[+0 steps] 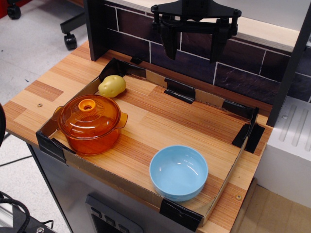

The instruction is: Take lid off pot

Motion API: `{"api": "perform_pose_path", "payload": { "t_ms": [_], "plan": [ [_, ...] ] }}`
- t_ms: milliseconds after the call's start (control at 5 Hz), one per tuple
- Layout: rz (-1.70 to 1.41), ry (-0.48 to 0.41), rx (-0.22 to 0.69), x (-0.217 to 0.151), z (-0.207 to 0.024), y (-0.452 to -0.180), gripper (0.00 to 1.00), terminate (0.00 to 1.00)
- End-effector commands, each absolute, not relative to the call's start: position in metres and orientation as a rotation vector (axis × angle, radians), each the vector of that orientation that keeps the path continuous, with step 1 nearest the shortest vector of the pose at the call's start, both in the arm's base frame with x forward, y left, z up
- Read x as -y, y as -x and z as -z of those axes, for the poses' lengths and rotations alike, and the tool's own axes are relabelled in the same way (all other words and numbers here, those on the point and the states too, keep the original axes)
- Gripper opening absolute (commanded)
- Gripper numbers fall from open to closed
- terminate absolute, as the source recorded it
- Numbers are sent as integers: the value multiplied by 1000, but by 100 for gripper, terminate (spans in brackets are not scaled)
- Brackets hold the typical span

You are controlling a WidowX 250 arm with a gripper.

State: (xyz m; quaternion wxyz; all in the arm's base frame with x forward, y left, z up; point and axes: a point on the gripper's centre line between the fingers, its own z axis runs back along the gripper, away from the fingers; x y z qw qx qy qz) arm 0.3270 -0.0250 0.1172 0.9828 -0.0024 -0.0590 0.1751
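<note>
Next, my gripper grips the domed amber lid by its orange ring knob (87, 105). Then it takes the lid off the pot (92, 138).
The amber-orange translucent pot (92, 138) stands at the front left of the wooden table, with a small handle on each side. Its domed amber lid (90, 116) sits on it, with the opaque orange ring knob (87, 105) at the centre. My gripper (194, 51) hangs high at the back, above the far edge of the table and well to the right of the pot. Its two black fingers (170, 43) point down, spread wide apart, with nothing between them.
A light blue bowl (179, 172) sits at the front right. A yellow potato (112, 86) lies just behind the pot. A low cardboard rim with black tape (180, 91) frames the work area. A dark tiled wall (233, 68) stands behind.
</note>
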Motion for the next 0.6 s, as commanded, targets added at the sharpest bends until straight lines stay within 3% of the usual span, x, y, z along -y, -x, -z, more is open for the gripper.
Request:
{"api": "perform_pose_path", "payload": {
  "t_ms": [0, 200, 400],
  "plan": [
    [-352, 5, 119, 25, -117, -327, 100, 0],
    [-220, -38, 123, 2, -113, -305, 100, 0],
    [-128, -19, 155, -20, -107, -289, 100, 0]
  ]
}}
